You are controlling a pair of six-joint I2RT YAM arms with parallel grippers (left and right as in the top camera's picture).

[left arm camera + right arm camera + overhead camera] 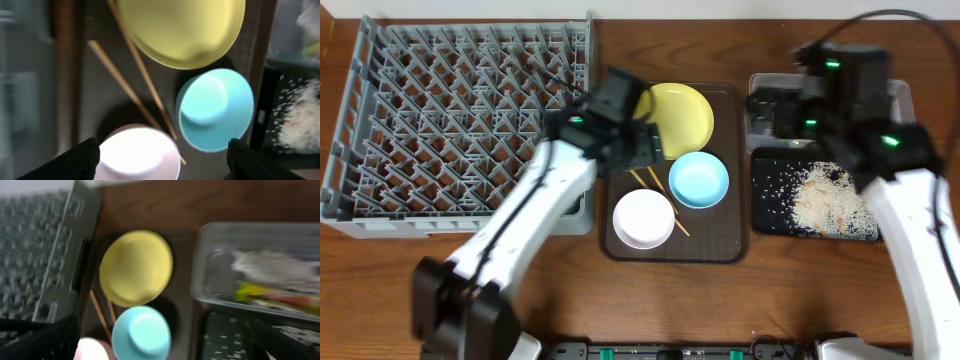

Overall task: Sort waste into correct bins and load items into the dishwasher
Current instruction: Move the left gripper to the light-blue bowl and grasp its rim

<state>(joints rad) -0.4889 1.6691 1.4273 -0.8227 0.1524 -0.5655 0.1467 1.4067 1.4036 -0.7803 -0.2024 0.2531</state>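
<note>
To load the light blue bowl (pixel 699 179) tilted between the dish rack's wires, my left gripper needs to grab it by its rim on the side facing the dish rack.
On the brown serving tray (pixel 730 215) lie the yellow plate (pixel 682 118), the light blue bowl (pixel 699 179), the white bowl (pixel 643 218) and two chopsticks (pixel 658 186). My left gripper (pixel 638 140) hovers over the tray's left part. Its fingers (pixel 162 165) are open and empty, spread beside the yellow plate (pixel 137 152). My right gripper (pixel 775 108) is over the clear tub (pixel 900 92), open and empty (pixel 160 352). The tub holds the green-and-orange wrapper (pixel 272 299) and white paper (pixel 270 265). Rice scraps (pixel 825 200) lie on the black tray (pixel 770 215). The small cup is out of view.
The grey dish rack (pixel 460 120) fills the left of the table and holds nothing I can see. Its right wall stands next to the brown tray. The left arm crosses the rack's front right corner. Wooden table shows in front.
</note>
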